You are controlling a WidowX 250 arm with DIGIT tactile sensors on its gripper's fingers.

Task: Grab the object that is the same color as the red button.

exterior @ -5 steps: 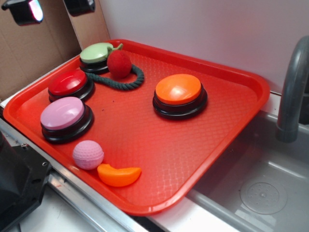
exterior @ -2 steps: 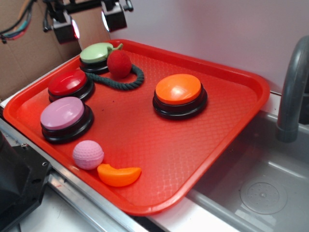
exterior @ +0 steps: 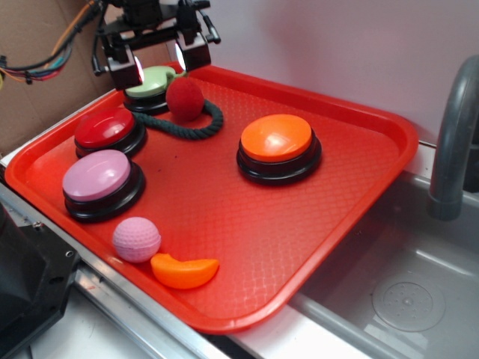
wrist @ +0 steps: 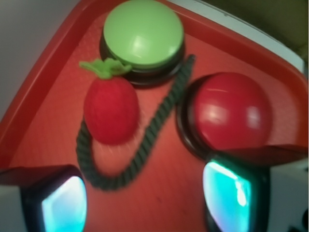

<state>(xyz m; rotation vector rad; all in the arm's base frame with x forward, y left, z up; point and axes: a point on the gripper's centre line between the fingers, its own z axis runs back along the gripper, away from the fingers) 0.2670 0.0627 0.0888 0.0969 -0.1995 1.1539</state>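
Observation:
Next, my gripper takes hold of the fuzzy toy with green leaves by its dark-red round body point(exterior: 185, 100) to pick out the object matching the red button point(exterior: 105, 128).
The object, a fuzzy dark-red ball point(exterior: 184, 99) point(wrist: 111, 109) with a green leaf top, lies on a dark green rope loop point(exterior: 196, 128) point(wrist: 130, 169) at the back left of the red tray point(exterior: 247, 217). The red button point(exterior: 105, 128) point(wrist: 231, 111) stands on its black base left of it. My gripper point(exterior: 156, 54) point(wrist: 145, 205) hangs open above the tray's back left corner, over the green button point(exterior: 149, 82) point(wrist: 143, 33). Its glowing pads point(wrist: 227, 193) are wide apart with nothing held between them. The ball sits ahead of the jaws, untouched.
An orange button point(exterior: 276, 139) stands mid-tray and a pink button point(exterior: 99, 178) at the left. A pink dimpled ball point(exterior: 136, 238) and an orange wedge point(exterior: 184, 271) lie at the tray's front. A cardboard wall point(exterior: 30, 90) is behind; a sink point(exterior: 404, 292) and grey faucet point(exterior: 455, 134) are at right.
My gripper has come down and to the right from the top left corner, now hanging over the green button near the ball. Nothing on the tray has moved.

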